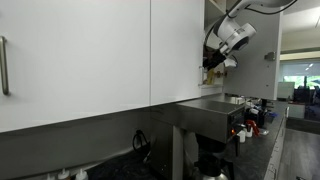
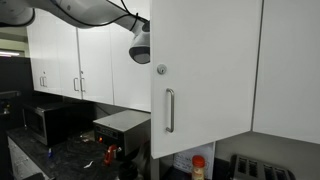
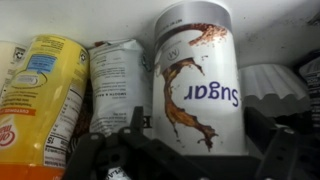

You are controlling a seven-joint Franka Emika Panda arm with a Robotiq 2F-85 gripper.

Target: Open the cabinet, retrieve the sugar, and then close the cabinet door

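The sugar stands between my open fingers in the wrist view, and my fingers are level with its sides, so my gripper needs to close on it.
In the wrist view, which stands upside down, the sugar (image 3: 200, 75) is a white cylindrical canister with a brown splash print and the word "Sugar". It stands on a shelf inside the cabinet. My gripper (image 3: 200, 145) is open, with one black finger on each side of the canister's upper part, close to it. In an exterior view the gripper (image 1: 214, 62) reaches into the cabinet's open dark interior (image 1: 212, 78). In an exterior view the wrist (image 2: 140, 48) disappears behind a white cabinet door (image 2: 205, 50) with a short silver handle (image 2: 169, 110).
Beside the sugar stand a yellow container (image 3: 40, 95), a white printed bag (image 3: 118, 85) and a white ribbed item (image 3: 272, 82). Closed white cabinet fronts (image 1: 80, 55) line the wall. Below are a steel box-shaped appliance (image 1: 205, 115), a dark counter and small bottles (image 2: 198, 168).
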